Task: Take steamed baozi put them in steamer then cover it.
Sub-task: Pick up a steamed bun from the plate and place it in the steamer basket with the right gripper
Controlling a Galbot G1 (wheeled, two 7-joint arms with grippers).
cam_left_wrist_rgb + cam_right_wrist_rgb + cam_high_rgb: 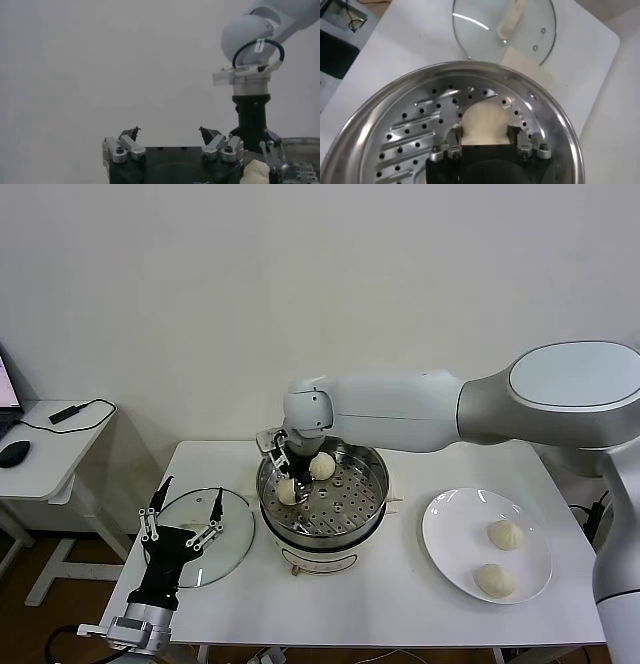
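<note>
The baozi in my right gripper sits low on the perforated tray, inside the steamer's rim, so it is now time for my right gripper to release the baozi.
The steamer [372, 506] stands mid-table, its perforated tray [410, 130] bare on one side. My right gripper [287, 476] reaches down into it and is shut on a steamed baozi [485, 120], low at the tray's left edge; whether it rests on the tray I cannot tell. A second baozi [322, 466] lies on the tray beside it. Two more baozi [505, 534] [495, 579] sit on the white plate [450, 534]. The glass cover [235, 539] lies flat left of the steamer, its white handle [512, 17] up. My left gripper [193, 489] hovers open over the cover, holding nothing.
A side desk [45, 449] with a mouse and cable stands off the table's left edge. The right arm [400, 409] spans over the table's back from the right. In the left wrist view, the right wrist [252, 100] rises above the steamer rim [300, 142].
</note>
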